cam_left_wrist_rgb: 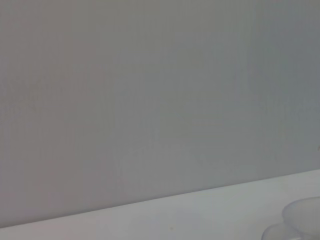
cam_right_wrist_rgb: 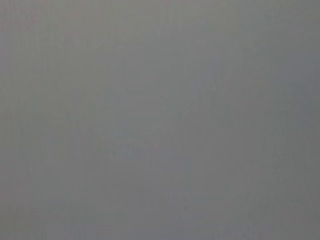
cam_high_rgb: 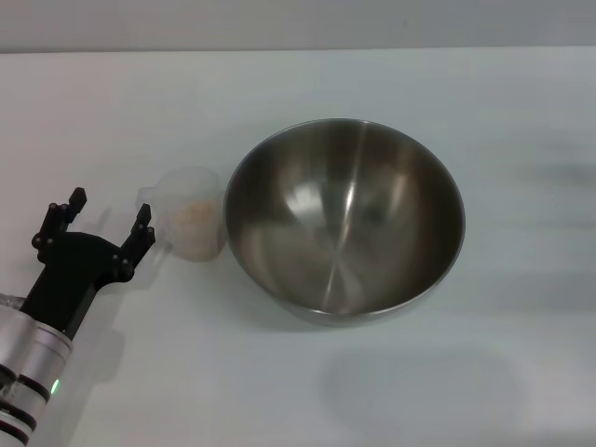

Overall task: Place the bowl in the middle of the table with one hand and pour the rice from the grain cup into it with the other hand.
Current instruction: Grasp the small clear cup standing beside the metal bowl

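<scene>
It isn't time to close yet: both fingers have only tabletop between them beside the grain cup (cam_high_rgb: 191, 214) (cam_left_wrist_rgb: 306, 219). My left gripper should first move about 3 cm outward, to the cup's handle, and then close on it.
The large steel bowl (cam_high_rgb: 345, 219) stands upright on the white table (cam_high_rgb: 466, 391), near its middle, and is empty inside. The small clear grain cup (cam_high_rgb: 191, 214) stands just left of the bowl, close to its rim, with pale rice (cam_high_rgb: 197, 222) heaped in it. My left gripper (cam_high_rgb: 110, 214) is open and empty, just left of the cup, with its near finger (cam_high_rgb: 142, 228) close to the cup's side. The cup's rim shows at the edge of the left wrist view (cam_left_wrist_rgb: 302, 220). My right gripper is out of view.
The table stretches bare in front of and to the right of the bowl. Its far edge (cam_high_rgb: 298, 50) runs along the top of the head view. The right wrist view shows only a plain grey surface.
</scene>
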